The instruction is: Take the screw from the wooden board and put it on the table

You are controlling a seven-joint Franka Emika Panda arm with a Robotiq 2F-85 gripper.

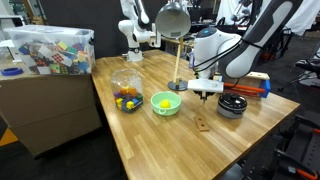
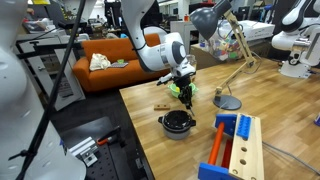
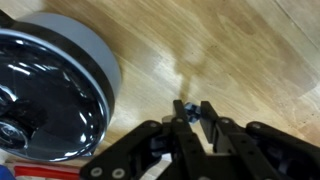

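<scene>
My gripper should open now, because the small dark bluish screw (image 3: 186,109) would end up on empty, flat tabletop.
In the wrist view my gripper (image 3: 193,110) is shut on a small dark bluish screw (image 3: 186,109), held at the fingertips above the light butcher-block table (image 3: 240,50). In both exterior views the gripper (image 1: 205,95) (image 2: 185,97) hangs a little above the tabletop. The small brown wooden board (image 1: 203,123) lies flat on the table (image 1: 150,140) near the front edge, just in front of the gripper. It also shows in an exterior view (image 2: 163,106), beside the gripper. The screw is too small to make out in the exterior views.
A black round pot (image 1: 232,105) (image 2: 178,123) (image 3: 50,90) sits close beside the gripper. A green bowl (image 1: 166,103), a clear jar of coloured pieces (image 1: 126,92) and a desk lamp (image 1: 173,20) stand nearby. A blue and orange rack (image 2: 235,140) lies further along. A clear bin (image 1: 50,45) sits on a side stand.
</scene>
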